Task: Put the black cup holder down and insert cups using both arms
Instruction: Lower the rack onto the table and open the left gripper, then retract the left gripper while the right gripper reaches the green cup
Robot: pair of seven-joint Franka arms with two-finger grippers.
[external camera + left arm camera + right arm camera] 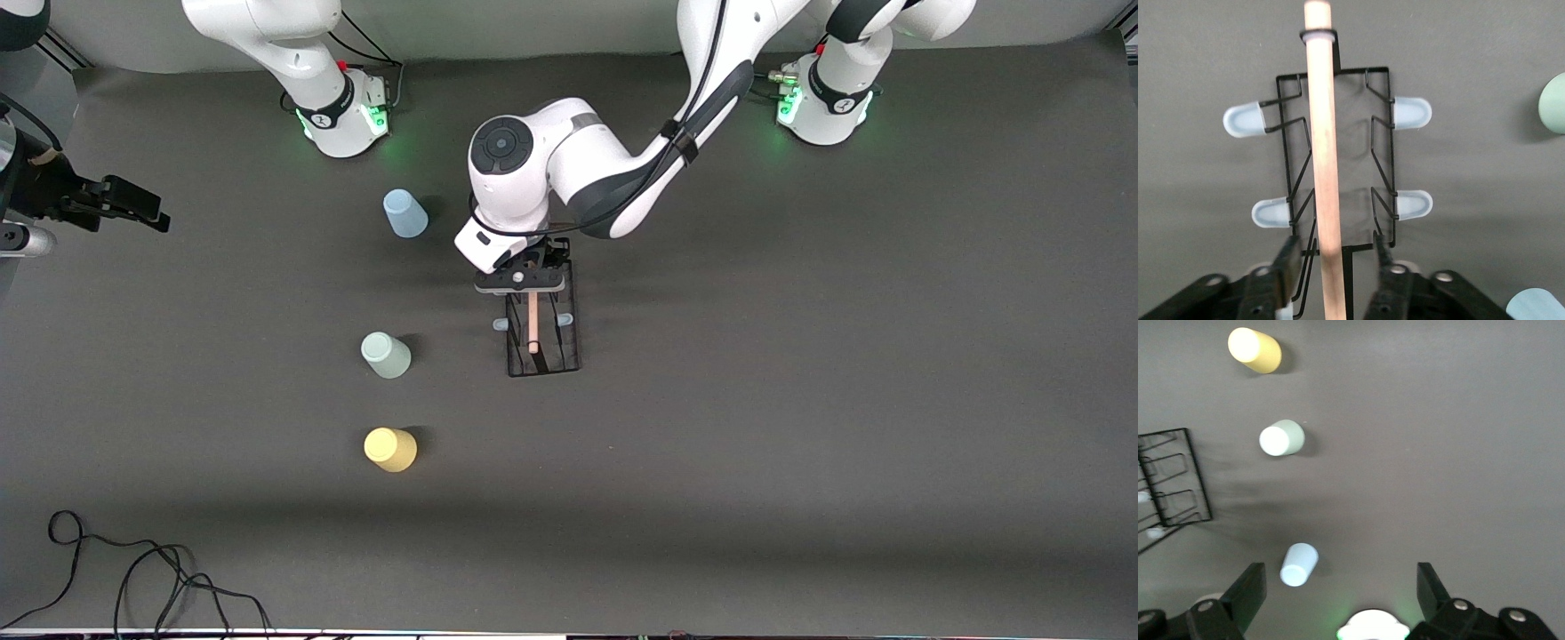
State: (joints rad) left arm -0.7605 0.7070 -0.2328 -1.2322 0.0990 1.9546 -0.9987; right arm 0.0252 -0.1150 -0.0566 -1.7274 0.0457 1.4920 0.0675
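Note:
The mint green cup still has to go into the black cup holder [543,356]. My right gripper should grab the cup by its body [389,362] next.
The black cup holder [543,356] stands on the dark mat mid-table, its wooden dowel handle [1322,133] running along the top between pale-capped prongs [1412,113]. My left gripper [1335,248] hangs open over the holder's end nearest the robots' bases, a finger on each side of the dowel with a gap to it. Three cups stand in a row toward the right arm's end: light blue [405,213], mint green [386,355], and yellow [390,449] nearest the front camera. My right gripper [1341,581] waits open, high above that end [142,212], holding nothing.
A black cable [133,569] lies coiled near the mat's front edge at the right arm's end. The right arm's green-lit base [1373,627] shows below its gripper. The holder's corner [1178,477] appears in the right wrist view beside the cups.

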